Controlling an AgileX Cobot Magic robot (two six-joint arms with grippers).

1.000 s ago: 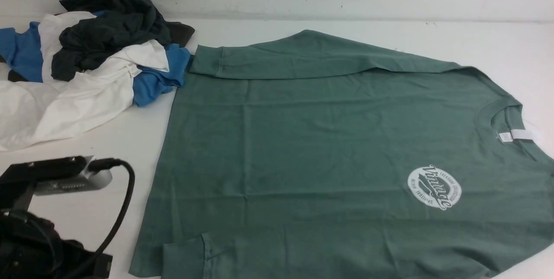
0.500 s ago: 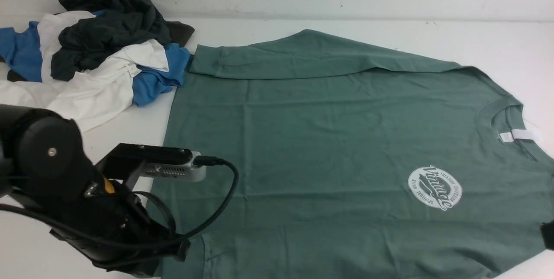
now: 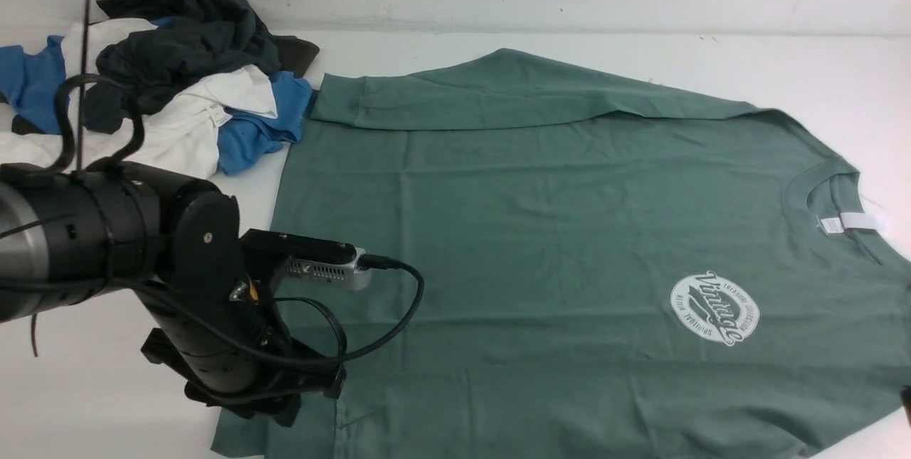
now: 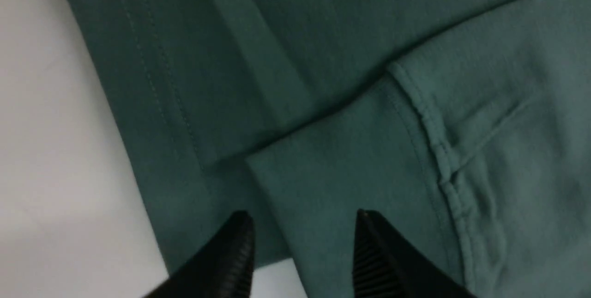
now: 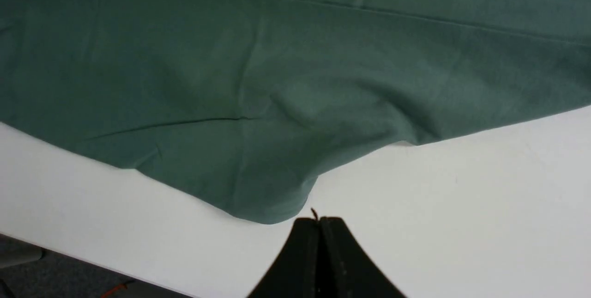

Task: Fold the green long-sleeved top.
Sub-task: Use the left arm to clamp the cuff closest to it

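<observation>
Next, my left gripper pinches the loose cuff edge (image 3: 275, 437) of the top's near sleeve, since the body of the green top (image 3: 546, 228) lies flat on the tabletop.
The green long-sleeved top (image 3: 534, 231) lies flat on the white table, neck to the right, with its round white logo (image 3: 714, 308) and neck label (image 3: 857, 223) showing. Both sleeves are folded in along the body. My left arm (image 3: 206, 288) reaches over the near left hem corner. In the left wrist view my left gripper (image 4: 302, 224) is open, its fingertips (image 4: 242, 233) straddling the edge of the near sleeve's cuff (image 4: 346, 182) just above the cloth. My right gripper (image 5: 318, 221) is shut and empty over bare table, just off a rounded fold of the top's near edge (image 5: 272, 205).
A heap of blue, white and dark charcoal garments (image 3: 156, 89) lies at the back left, touching the top's far cuff. The table's near edge (image 5: 92, 261) shows in the right wrist view, with dark floor beyond it. A wall runs behind the table.
My left arm has swung in from the lower left to the top's near hem corner, and its jaws have opened. The top has not moved.
</observation>
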